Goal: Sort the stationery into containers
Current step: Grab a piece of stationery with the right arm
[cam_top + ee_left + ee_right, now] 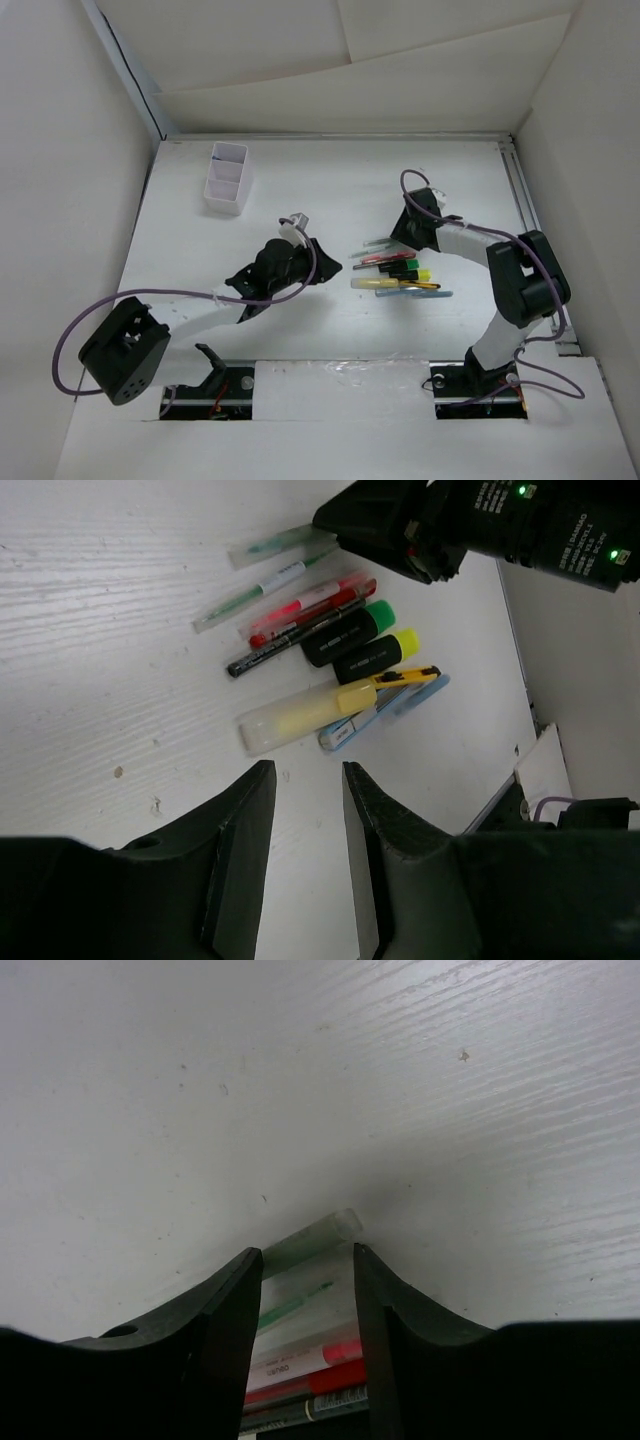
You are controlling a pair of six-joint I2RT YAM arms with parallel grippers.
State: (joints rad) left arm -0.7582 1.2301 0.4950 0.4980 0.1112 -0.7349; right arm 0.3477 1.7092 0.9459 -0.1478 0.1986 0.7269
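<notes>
The clear end of the clear green pen should stay free for my left gripper. My right gripper needs to pick up the pen across its body (388,240) (306,1243).
The stationery (400,272) lies in a loose pile on the table right of centre. In the left wrist view it is two clear green pens (262,583), red pens (312,604), a green-capped black marker (346,635), a yellow-capped black marker (376,656), a pale yellow highlighter (298,713) and a light blue pen (390,704). The white partitioned box (228,178) stands at the far left. My left gripper (322,258) (308,780) is open and empty, just left of the pile. My right gripper (398,240) (308,1257) is open, low over the pile's far end, its jaws straddling a clear green pen (312,1239) and red pens (300,1365).
White walls enclose the table on the left, back and right. A metal rail (530,215) runs along the right edge. The left arm's purple cable (75,335) loops at the near left.
</notes>
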